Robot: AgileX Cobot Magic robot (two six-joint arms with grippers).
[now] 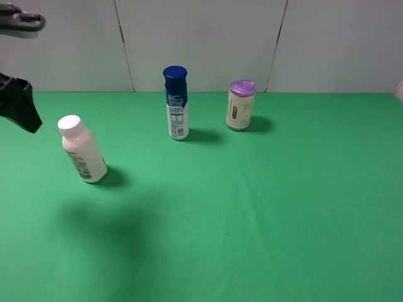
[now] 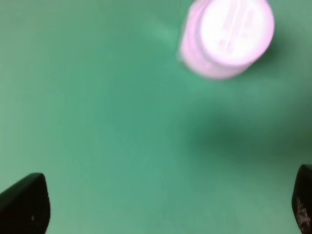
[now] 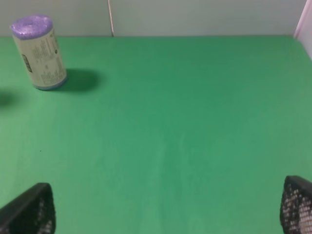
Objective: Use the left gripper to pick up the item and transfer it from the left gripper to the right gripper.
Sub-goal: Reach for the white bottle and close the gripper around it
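My left gripper is to grab it by its end with the cap [image 1: 73,131], so the white bottle's bottom [image 1: 94,175] stays free for my right gripper.
The item, a squat white bottle [image 1: 82,150] with a white cap, stands on the green cloth at the left, leaning slightly. In the left wrist view I see its cap [image 2: 229,36] from above, blurred. My left gripper [image 2: 161,207] is open, jaws wide apart, above the cloth and beside the bottle, not touching it. Part of the left arm [image 1: 19,104] shows at the far left edge of the exterior view. My right gripper [image 3: 165,209] is open and empty over bare cloth; it is out of the exterior view.
A taller blue-capped bottle [image 1: 176,104] stands at the back centre. A purple-lidded beige can [image 1: 240,105] stands to its right and also shows in the right wrist view [image 3: 39,52]. A grey wall runs behind the green cloth [image 1: 264,207].
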